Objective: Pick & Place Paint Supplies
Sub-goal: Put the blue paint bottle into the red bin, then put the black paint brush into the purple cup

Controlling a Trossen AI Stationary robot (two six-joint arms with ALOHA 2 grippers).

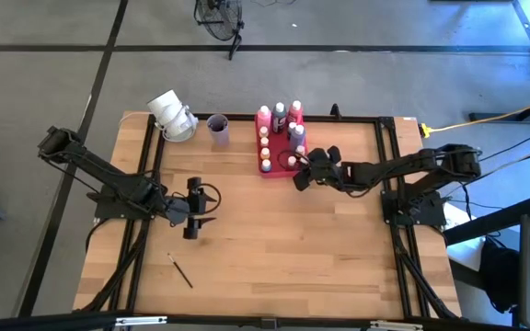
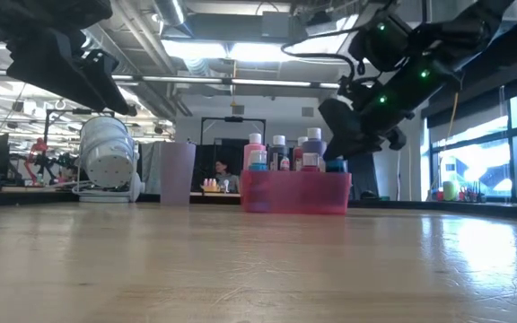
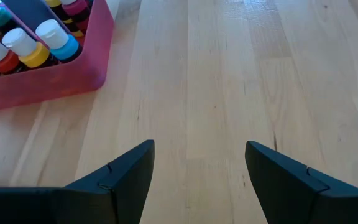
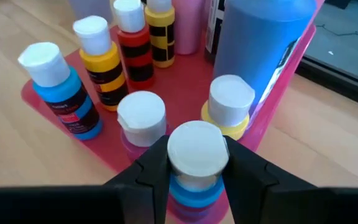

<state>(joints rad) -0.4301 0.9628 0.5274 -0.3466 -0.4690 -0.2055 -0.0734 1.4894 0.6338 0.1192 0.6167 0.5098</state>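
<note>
The blue bottle's lower end is inside the tray's corner, so the robot's right gripper needs to let go of the bottle next.
A pink-red tray at the table's far middle holds several light-capped paint bottles, all upright. My right gripper is at the tray's near right corner, shut on a small white-capped blue bottle. My left gripper hovers open over bare wood left of centre, with nothing between its fingers. A thin dark paintbrush lies flat on the table near the front left. My right gripper pinches the blue bottle between its two fingers at the white cap and the neck below it. The fingers slant down from the table's right side. The bottle stays upright over the tray's corner; the fingers hide its lower end.
A lilac cup and a white round object stand at the far left of the tray. A tall blue bottle rises close behind the held one. Bare wood stretches across the table's middle and near side.
</note>
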